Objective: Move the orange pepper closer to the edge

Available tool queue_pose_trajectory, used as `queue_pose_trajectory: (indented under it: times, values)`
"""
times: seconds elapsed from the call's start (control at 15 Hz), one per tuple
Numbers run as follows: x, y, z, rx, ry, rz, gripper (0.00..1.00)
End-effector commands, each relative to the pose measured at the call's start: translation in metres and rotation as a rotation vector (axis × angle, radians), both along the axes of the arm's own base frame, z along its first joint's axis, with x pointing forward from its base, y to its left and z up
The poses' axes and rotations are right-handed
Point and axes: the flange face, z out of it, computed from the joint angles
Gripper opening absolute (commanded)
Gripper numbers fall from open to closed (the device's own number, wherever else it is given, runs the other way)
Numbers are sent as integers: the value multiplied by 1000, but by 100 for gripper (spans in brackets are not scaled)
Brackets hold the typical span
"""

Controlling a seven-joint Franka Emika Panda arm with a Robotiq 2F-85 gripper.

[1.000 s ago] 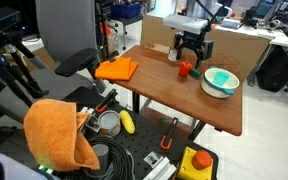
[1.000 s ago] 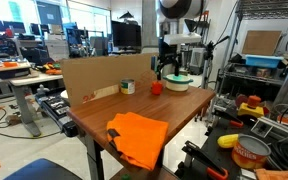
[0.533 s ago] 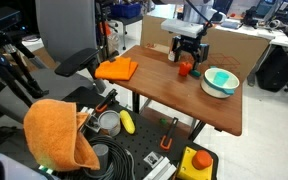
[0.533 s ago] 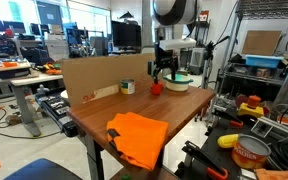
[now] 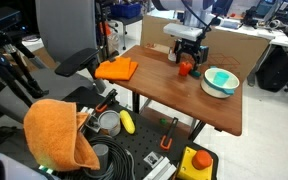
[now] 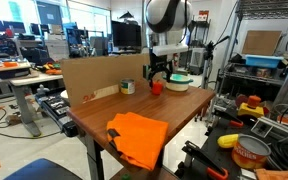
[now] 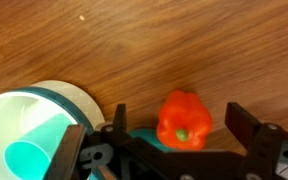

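My fingers reach past the middle of the orange pepper [image 5: 185,69] [image 7: 183,120] on either side, so it is now time for my gripper to close on the pepper.
The orange pepper [image 7: 183,120] is small and rounded with a green stem spot. It sits on the reddish-brown wooden table and shows in both exterior views [image 5: 185,68] [image 6: 155,87]. My gripper [image 7: 176,118] is open, with one finger on each side of the pepper and a gap to each, so nothing is gripped. In both exterior views the gripper [image 5: 187,60] [image 6: 157,76] hangs low right over the pepper. The table's edge [image 5: 166,111] [image 6: 84,134] runs straight along the front of the top.
A teal-and-white bowl [image 5: 220,81] [image 6: 177,82] [image 7: 34,125] stands close beside the pepper. A folded orange cloth [image 5: 116,69] [image 6: 136,135] lies on the table. A cardboard wall [image 6: 99,76] borders one side. A small can [image 6: 128,86] sits near it.
The arm and gripper have shifted a little sideways and lower over the pepper. The pepper, bowl and cloth have not moved.
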Motion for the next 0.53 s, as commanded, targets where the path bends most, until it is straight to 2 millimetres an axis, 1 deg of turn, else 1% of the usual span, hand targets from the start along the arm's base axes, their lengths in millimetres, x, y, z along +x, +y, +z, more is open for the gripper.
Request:
queue_pose_trajectory:
  times: [0.0,0.2,0.33,0.4,0.47]
  values:
    - [14,9,-3,-3,43,-13,74]
    - [13,16,-3,-6,81,6,49]
    - [15,18,3,-20,73,13,34]
    - [14,19,10,-20,71,22,27]
    - [12,20,15,-21,68,25,23]
